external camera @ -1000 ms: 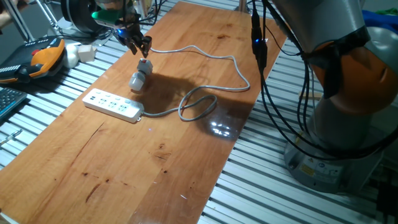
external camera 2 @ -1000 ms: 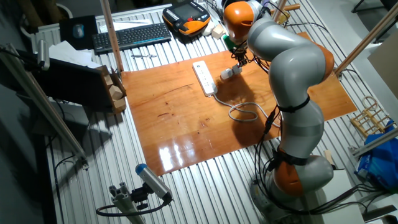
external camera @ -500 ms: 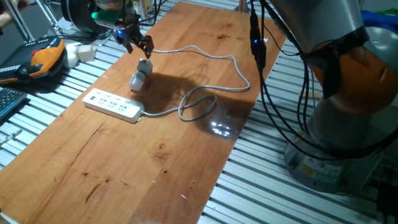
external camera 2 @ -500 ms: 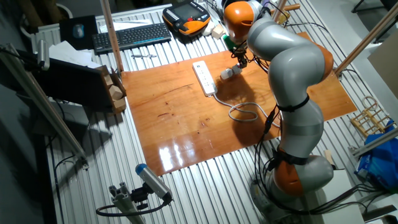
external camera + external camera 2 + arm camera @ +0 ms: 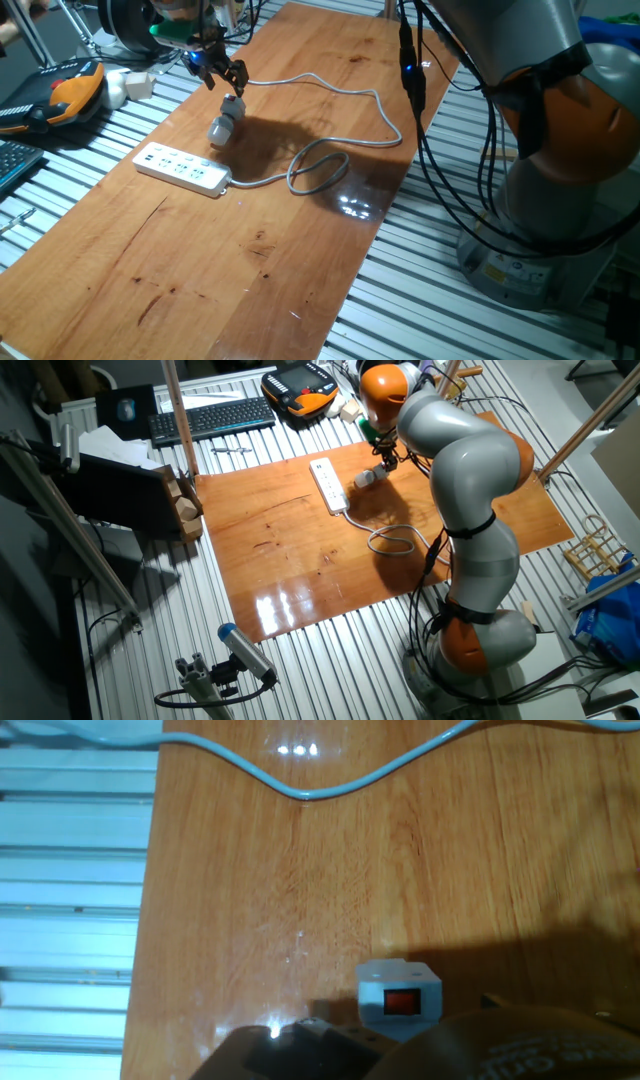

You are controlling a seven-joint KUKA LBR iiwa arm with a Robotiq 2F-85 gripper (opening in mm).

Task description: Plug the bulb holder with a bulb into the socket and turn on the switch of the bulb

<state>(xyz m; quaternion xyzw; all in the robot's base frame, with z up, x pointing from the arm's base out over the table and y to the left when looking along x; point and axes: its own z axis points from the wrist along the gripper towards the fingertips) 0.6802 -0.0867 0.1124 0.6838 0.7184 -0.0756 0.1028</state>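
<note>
My gripper grips the bulb holder by its small white box (image 5: 234,104) next, where flat sides face each other, since the bulb (image 5: 220,131) at the holder's far end is round.
The bulb holder (image 5: 227,119) lies on its side on the wooden table, its small white box end toward my gripper and its round bulb pointing at the socket (image 5: 183,168). The socket is a long white power strip with a grey cable (image 5: 318,170) looping to the right. My gripper (image 5: 224,76) hovers just above and behind the holder, open, with nothing between its fingers. From the other fixed view, gripper (image 5: 386,456), bulb holder (image 5: 366,476) and socket (image 5: 327,485) stand close together. The hand view shows the holder's box with its red switch (image 5: 399,1003) at the bottom edge.
The grey cable (image 5: 330,782) runs across the wood beyond the holder. An orange teach pendant (image 5: 68,92) and small white items (image 5: 129,85) lie on the slatted metal bench left of the table. A keyboard (image 5: 212,417) sits farther off. The arm's base (image 5: 560,180) stands at the right.
My gripper has come down a little toward the bulb holder. The holder and the socket lie where they were.
</note>
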